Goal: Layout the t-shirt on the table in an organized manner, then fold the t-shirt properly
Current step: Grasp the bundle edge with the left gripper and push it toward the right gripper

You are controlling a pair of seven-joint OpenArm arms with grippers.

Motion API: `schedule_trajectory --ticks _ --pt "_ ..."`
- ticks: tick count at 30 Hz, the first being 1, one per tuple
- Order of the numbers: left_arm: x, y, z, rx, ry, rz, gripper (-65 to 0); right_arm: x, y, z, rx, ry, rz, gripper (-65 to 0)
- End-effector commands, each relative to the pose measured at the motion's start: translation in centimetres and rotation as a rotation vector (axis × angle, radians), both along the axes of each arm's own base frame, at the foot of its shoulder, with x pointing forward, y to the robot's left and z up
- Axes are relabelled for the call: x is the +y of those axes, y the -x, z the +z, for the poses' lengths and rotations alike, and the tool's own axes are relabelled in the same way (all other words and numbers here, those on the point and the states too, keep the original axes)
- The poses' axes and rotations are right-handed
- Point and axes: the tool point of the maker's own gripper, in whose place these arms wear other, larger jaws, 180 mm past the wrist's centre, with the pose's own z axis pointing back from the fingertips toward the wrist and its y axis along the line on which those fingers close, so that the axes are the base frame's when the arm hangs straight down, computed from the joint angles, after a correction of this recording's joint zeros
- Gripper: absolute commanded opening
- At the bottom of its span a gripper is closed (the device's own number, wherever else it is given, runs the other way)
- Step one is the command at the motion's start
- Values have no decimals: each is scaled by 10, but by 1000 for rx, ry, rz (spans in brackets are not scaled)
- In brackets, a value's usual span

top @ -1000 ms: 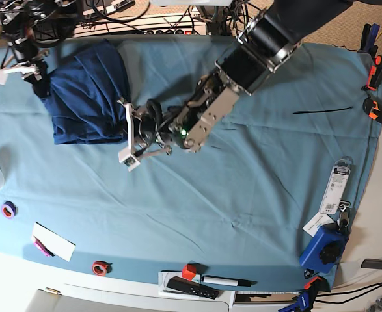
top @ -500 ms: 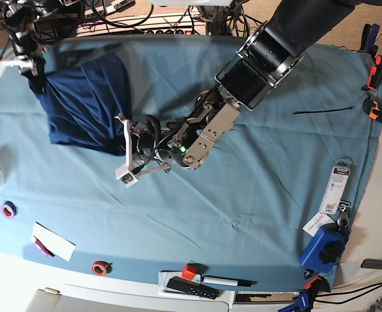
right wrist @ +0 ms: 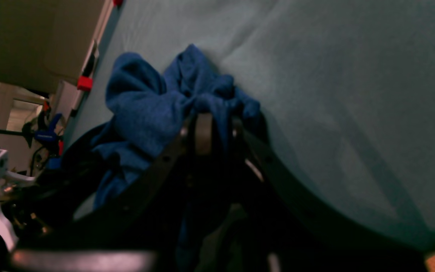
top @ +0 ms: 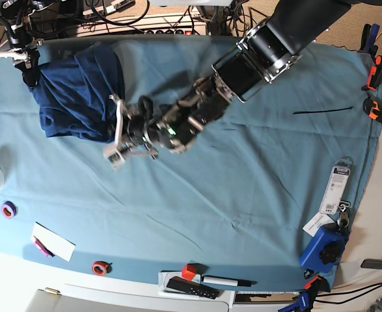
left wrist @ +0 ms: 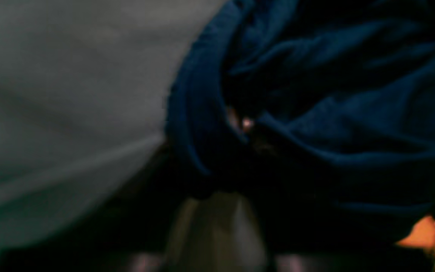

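My right gripper should open now, because the fold of the t-shirt that it holds rests on the teal-covered table in the right wrist view.
The dark navy t-shirt (top: 73,97) lies bunched at the back left of the teal-covered table (top: 256,195). My right gripper (top: 23,62) is at the shirt's far left corner, and in the right wrist view this gripper (right wrist: 208,117) is shut on a gathered fold of the t-shirt (right wrist: 145,105). My left gripper (top: 116,130) reaches in from the back right and sits at the shirt's right edge. The left wrist view is blurred, with t-shirt (left wrist: 334,94) folds filling it close up beside table cloth (left wrist: 51,94). Whether that gripper holds fabric does not show.
Along the front edge lie a purple tape roll (top: 8,209), a white card (top: 53,241), a red tape roll (top: 99,267), a red cube (top: 189,271), a remote (top: 191,287) and a marker (top: 226,281). A blue clamp (top: 324,250), a packet (top: 338,188) and orange clamps (top: 376,71) line the right side.
My right gripper has pulled the shirt's corner toward the back left corner. The left arm has slid left and back, staying at the shirt's right edge.
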Motion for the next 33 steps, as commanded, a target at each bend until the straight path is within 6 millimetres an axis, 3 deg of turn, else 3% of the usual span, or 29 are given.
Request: schedule_trajectory --ticks 1,2,4,7,8,17,20,23,27,33 --pt "-16 -3 23 -44 55 -24 -366 -9 -2 15 -35 45 2 -650" --pt "-17 0 22 -50 48 -34 -308 -7 -2 15 -33 54 13 -650" --pt "-15 -4 20 -60 31 -17 -284 -6 -2 15 -33 70 28 -636" --pt "-10 -18 21 -87 7 34 -285 -12 -3 20 -32 88 30 -411" --pt "-9 -23 24 -89 10 43 -285 -16 -3 23 -33 101 33 -366" --pt "14 -61 47 -3 90 137 -285 -51 -13 60 -16 237 86 -354" --pt "19 -69 50 17 110 171 -285 -34 -34 62 -2 239 219 -301" --pt "20 -69 50 18 110 172 -285 -5 -62 58 10 242 383 -241" --pt "21 -63 45 20 76 137 -285 25 -82 50 53 256 547 -238" --pt "22 -62 43 25 66 134 -285 24 -83 40 129 294 580 -238"
